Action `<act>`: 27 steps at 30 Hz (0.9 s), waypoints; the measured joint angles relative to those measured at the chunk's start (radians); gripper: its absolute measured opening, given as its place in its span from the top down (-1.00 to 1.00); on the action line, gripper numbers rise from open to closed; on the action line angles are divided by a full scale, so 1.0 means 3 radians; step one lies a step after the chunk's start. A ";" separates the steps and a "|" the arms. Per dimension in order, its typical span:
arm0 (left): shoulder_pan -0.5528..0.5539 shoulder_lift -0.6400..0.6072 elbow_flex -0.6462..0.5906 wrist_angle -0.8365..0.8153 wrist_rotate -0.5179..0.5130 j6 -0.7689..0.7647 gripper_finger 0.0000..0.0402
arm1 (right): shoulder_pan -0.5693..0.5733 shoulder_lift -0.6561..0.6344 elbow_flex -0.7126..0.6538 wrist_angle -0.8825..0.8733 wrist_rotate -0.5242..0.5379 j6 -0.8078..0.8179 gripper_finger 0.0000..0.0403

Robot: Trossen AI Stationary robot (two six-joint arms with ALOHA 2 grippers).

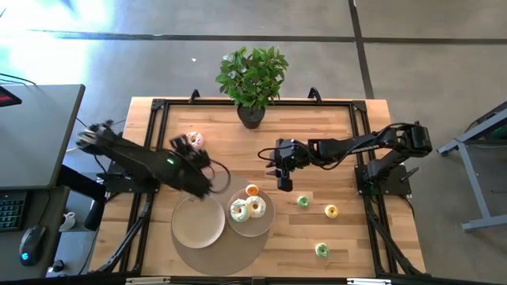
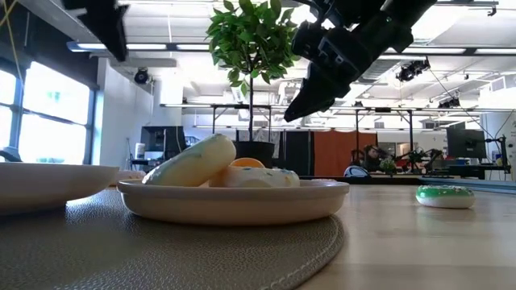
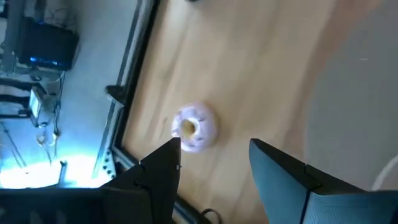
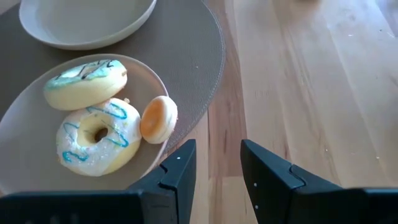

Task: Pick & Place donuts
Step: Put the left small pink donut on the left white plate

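The robot's right gripper should next grab the small orange donut by its rim [image 1: 252, 190] to bring it over to the empty beige plate [image 1: 198, 222].
A pink-iced donut [image 1: 194, 141] [image 3: 194, 127] lies flat on the wood near the table's left edge. My left gripper [image 1: 187, 150] [image 3: 214, 146] hovers open high above the table, still well away from that donut, and touches nothing. The right-hand beige plate [image 1: 265, 226] [image 4: 18, 155] holds two large iced donuts [image 1: 239, 210] [image 4: 98, 135], [image 4: 85, 82] and a small orange one [image 1: 252, 190] [image 4: 158, 118]. My right gripper [image 1: 283, 180] [image 4: 214, 162] [image 2: 310, 89] is open and empty above the table, just right of that plate. Mini donuts lie loose: green [image 1: 303, 201] [image 2: 445, 196], yellow [image 1: 331, 210], green [image 1: 322, 250].
An empty beige plate [image 1: 198, 223] [image 4: 87, 25] sits left of the filled one, both on a round grey placemat [image 1: 226, 257]. A potted plant [image 1: 252, 79] stands at the far edge. Bare wood lies between the arms and along the right side.
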State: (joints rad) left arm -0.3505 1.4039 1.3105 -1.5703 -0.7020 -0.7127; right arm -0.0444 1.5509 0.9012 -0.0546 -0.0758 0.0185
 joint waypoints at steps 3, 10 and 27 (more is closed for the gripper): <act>0.0175 -0.0340 -0.0406 0.0089 0.0019 -0.0162 0.08 | 0.0000 0.0015 0.0001 0.0060 -0.0033 0.0015 0.39; 0.0531 -0.0989 -0.1388 0.0991 0.0051 -0.0054 0.08 | 0.0011 0.0273 0.0004 0.0293 -0.0267 0.0335 0.39; 0.0776 -0.1130 -0.1643 0.1700 0.0114 0.0467 0.08 | 0.0174 0.1038 0.0004 0.1280 -0.0677 0.0621 0.39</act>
State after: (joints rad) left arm -0.1177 1.0649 0.8177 -1.0602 -0.6679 -0.5725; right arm 0.0079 1.8624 0.9024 0.3294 -0.2789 0.2049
